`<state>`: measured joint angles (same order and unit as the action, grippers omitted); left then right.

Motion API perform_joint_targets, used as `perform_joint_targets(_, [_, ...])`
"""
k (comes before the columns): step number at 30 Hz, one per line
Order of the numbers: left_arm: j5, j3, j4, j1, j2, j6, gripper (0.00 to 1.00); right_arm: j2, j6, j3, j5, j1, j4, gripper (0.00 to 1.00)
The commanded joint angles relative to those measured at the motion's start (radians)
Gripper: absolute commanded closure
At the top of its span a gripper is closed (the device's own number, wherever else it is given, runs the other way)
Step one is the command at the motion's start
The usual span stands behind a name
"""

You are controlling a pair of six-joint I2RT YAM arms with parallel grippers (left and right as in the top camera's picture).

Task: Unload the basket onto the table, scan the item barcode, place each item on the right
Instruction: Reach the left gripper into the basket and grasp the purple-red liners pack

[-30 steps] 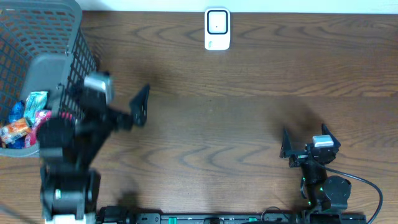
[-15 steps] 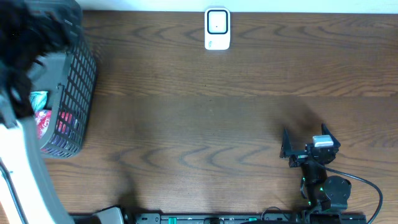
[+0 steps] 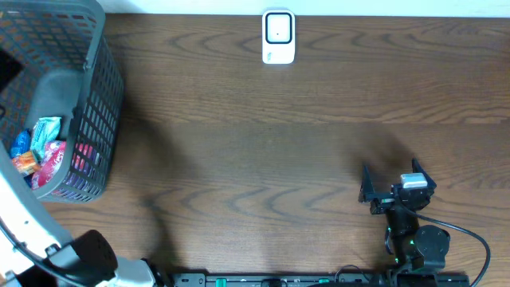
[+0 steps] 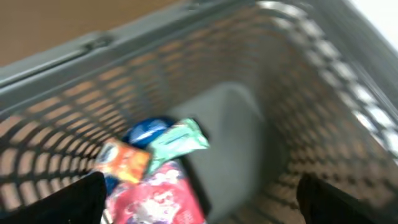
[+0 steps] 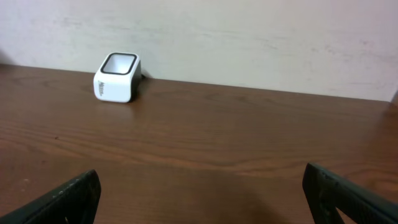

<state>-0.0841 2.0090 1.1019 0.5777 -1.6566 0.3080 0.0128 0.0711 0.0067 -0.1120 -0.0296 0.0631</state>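
Note:
I should pinch the red-pink packet from above across its exposed body with my left gripper. That leaves the packet's bottom uncovered to scan the barcode.
Several packets lie in the grey mesh basket (image 3: pixel 96 96): a purple-red liners pack (image 4: pixel 155 196), an orange one (image 4: pixel 121 163), a teal one (image 4: pixel 180 142) and a blue round item (image 4: pixel 147 130). They also show from overhead, as the packets (image 3: pixel 40 151). My left gripper (image 4: pixel 205 211) hangs open above them and the basket, holding nothing and touching none of them. The white barcode scanner (image 3: pixel 278 37) stands at the table's far edge, also seen as the scanner (image 5: pixel 116 77). My right gripper (image 3: pixel 390 179) rests open and empty near the front right, pointing toward the scanner.
The basket's tall mesh walls (image 4: pixel 323 106) stand below the left gripper. The left arm's white link (image 3: pixel 24 223) runs along the table's left front corner. A pale wall (image 5: pixel 249 37) rises behind the scanner.
The left arm has swung from over the table beside the basket, leftward and up, and its gripper now hangs over the basket's inside. The right arm has not moved.

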Motion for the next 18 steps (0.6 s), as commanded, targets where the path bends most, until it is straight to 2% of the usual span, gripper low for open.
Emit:
perform_joint_targets(1, [-0.069, -0.003, 0.027, 0.006, -0.054, 0.113, 0.02, -0.004, 0.013, 0.000, -0.005, -0.003, 0.004, 0.01])
perform_joint_targets(4, [0.000, -0.011, 0.072, -0.005, -0.095, 0.117, 0.02, -0.004, 0.013, 0.000, -0.005, -0.003, 0.004, 0.01])
perform_joint_targets(7, [0.005, -0.012, 0.130, -0.028, -0.149, 0.121, 0.02, -0.004, 0.013, 0.000, -0.006, -0.003, 0.004, 0.01])
perform_joint_targets(13, [-0.102, -0.012, 0.188, -0.079, -0.266, 0.158, 0.02, -0.004, 0.013, 0.000, -0.005, -0.003, 0.004, 0.01])
perform_joint_targets(18, [-0.120, -0.012, 0.234, -0.086, -0.361, 0.194, 0.02, -0.004, 0.013, 0.000, -0.005, -0.003, 0.004, 0.01])
